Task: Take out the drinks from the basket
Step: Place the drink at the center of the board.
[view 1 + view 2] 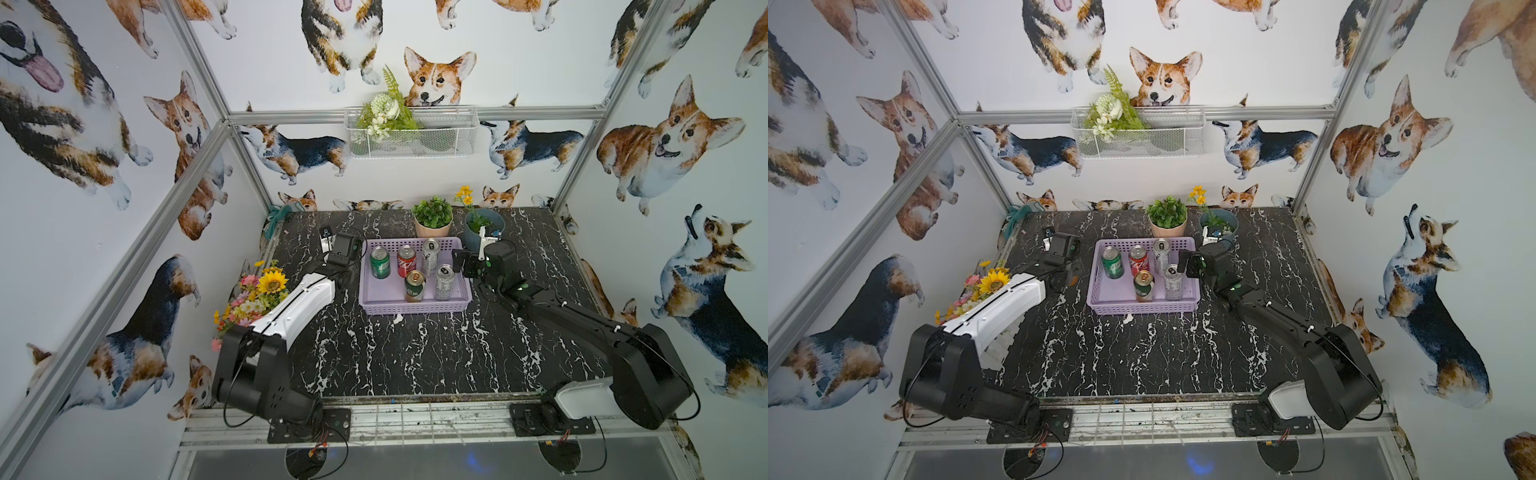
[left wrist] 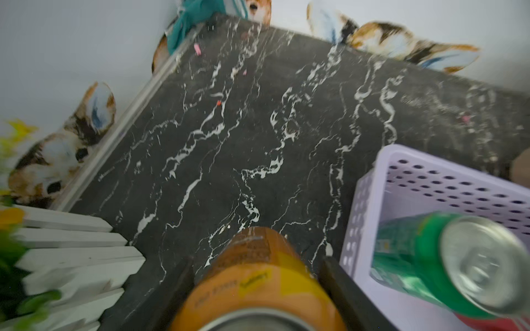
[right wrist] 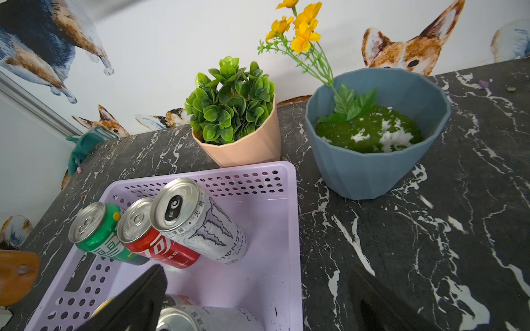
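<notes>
My left gripper holds the orange can (image 2: pixel 258 275) above the table beside the basket's side and should lower it about 8 cm before letting go. The can would fall if I opened now.
The lavender basket (image 1: pixel 415 308) (image 1: pixel 1142 308) stands mid-table and holds a green can (image 1: pixel 380 262), a red can (image 1: pixel 406 262), a green-and-gold can (image 1: pixel 414 286) and two slim silver cans (image 1: pixel 430 255) (image 1: pixel 444 282). My left gripper (image 2: pixel 258 286) is shut on the orange can (image 2: pixel 258 275), outside the basket's left wall (image 2: pixel 361 217) and over the table. From above, the left gripper (image 1: pixel 343 253) hides that can. My right gripper (image 3: pixel 258 301) (image 1: pixel 461 262) is open and empty, straddling the basket's right wall, with one finger (image 3: pixel 137 298) over the nearer silver can (image 3: pixel 200 318).
A pink pot with a green plant (image 1: pixel 432 220) and a blue pot with yellow flowers (image 1: pixel 482 226) stand right behind the basket. A flower bunch with a white fence (image 1: pixel 257 295) lines the left table edge. A white wire basket (image 1: pixel 411 133) hangs on the back wall.
</notes>
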You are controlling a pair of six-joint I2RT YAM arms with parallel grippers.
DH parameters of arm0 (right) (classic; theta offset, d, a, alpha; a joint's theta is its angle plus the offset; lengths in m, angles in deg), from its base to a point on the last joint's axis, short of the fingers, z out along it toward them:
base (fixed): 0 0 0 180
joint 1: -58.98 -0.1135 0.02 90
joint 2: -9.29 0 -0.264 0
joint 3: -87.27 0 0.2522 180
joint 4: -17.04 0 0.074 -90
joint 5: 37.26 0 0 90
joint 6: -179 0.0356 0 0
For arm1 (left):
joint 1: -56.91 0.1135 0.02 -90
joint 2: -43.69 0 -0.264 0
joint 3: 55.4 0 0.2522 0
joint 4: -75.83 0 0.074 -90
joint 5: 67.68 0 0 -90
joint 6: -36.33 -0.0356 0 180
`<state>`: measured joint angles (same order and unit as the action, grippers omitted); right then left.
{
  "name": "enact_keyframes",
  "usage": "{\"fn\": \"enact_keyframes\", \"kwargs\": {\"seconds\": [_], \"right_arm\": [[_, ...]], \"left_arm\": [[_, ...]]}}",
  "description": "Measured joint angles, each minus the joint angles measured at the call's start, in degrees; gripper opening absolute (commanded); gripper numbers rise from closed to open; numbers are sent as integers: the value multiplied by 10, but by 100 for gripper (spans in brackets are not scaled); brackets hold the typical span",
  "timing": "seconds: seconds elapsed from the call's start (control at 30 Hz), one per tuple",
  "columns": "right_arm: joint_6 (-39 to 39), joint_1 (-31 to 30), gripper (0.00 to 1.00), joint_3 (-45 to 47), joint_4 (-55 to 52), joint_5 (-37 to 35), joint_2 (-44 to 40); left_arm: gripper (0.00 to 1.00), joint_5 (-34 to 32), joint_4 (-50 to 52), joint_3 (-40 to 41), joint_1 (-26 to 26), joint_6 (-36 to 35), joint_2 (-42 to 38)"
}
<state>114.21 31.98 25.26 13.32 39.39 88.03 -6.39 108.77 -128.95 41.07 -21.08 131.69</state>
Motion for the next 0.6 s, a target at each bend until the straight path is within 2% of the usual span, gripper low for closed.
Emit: {"fn": "enact_keyframes", "kwargs": {"seconds": [0.17,0.37,0.4,0.43,0.5,0.53,0.6], "right_arm": [[0,0,100,2,0,16,3],[0,-1,100,12,0,28,3],[0,-1,100,12,0,28,3],[0,-1,100,12,0,28,4],[0,-1,100,12,0,29,6],[0,-1,100,12,0,29,6],[2,-1,100,12,0,30,7]], "left_arm": [[0,29,-43,11,3,19,46],[0,15,-82,34,0,18,67],[7,14,-86,39,-1,18,67],[31,11,-92,44,-2,18,67],[57,8,-100,48,-2,18,67],[67,6,-104,50,-2,18,67],[79,4,-111,54,-2,19,67]]}}
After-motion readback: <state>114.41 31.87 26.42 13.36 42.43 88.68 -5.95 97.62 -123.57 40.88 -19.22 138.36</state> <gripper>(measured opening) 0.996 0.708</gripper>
